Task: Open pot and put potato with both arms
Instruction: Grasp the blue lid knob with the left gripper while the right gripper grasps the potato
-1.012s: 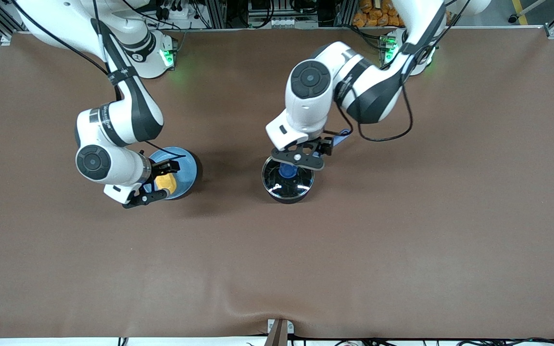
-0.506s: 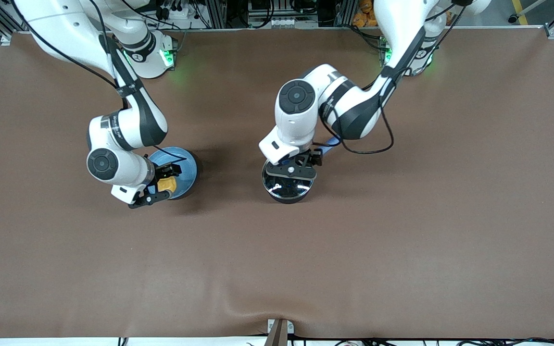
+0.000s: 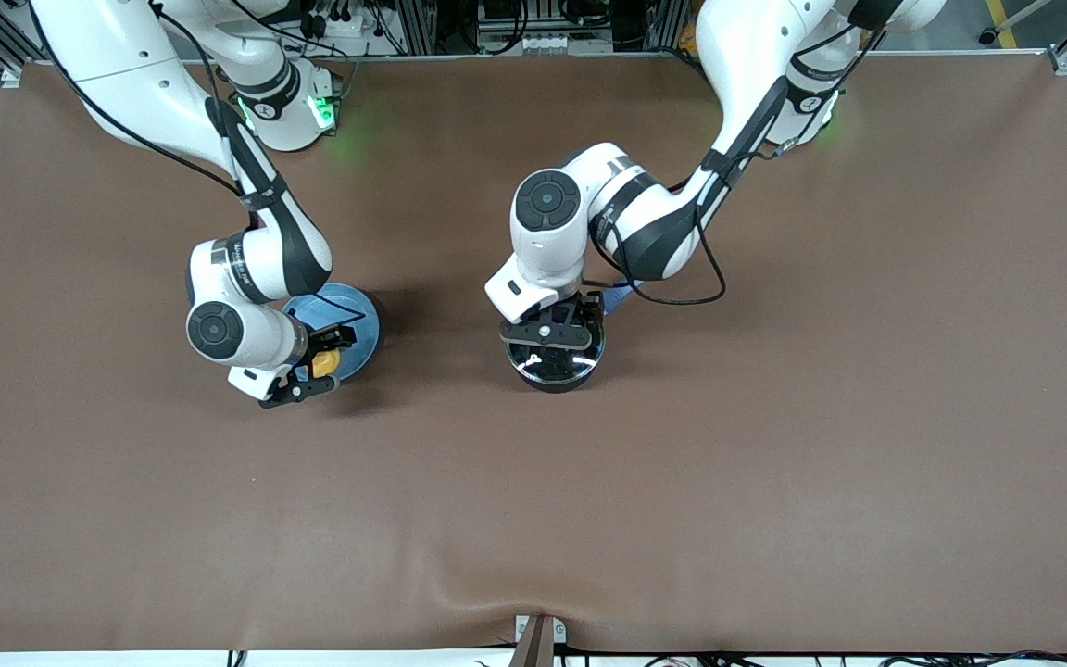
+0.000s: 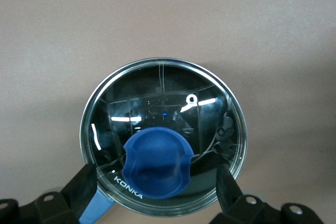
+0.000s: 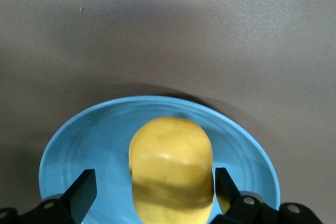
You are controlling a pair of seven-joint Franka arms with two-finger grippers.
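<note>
The yellow potato [image 5: 171, 166] on the blue plate [image 5: 84, 149] is beside the fingers of my right gripper in the right wrist view, so my right gripper needs to close on it.
The black pot [image 3: 553, 364] stands mid-table with its glass lid [image 4: 163, 129] on; the blue knob [image 4: 156, 161] shows in the left wrist view, and part of the blue handle [image 3: 615, 296] in the front view. My left gripper [image 3: 547, 335] is open, low over the lid, its fingers [image 4: 83, 184] on either side of the knob without touching it. The yellow potato [image 3: 327, 362] lies on a light-blue plate [image 3: 348, 320]; it also shows in the right wrist view [image 5: 170, 166]. My right gripper [image 3: 311, 366] is open, its fingers [image 5: 81, 190] straddling the potato with a clear gap only on the left side in the right wrist view.
The brown table mat [image 3: 774, 445] spreads wide toward the front camera and toward the left arm's end. A small bracket [image 3: 538, 639] sits at the table's front edge. The arm bases with green lights stand along the table's back edge.
Both grippers have come down: the left one onto the lid, now hiding the knob in the front view, the right one closer around the potato on the plate. Both stay open.
</note>
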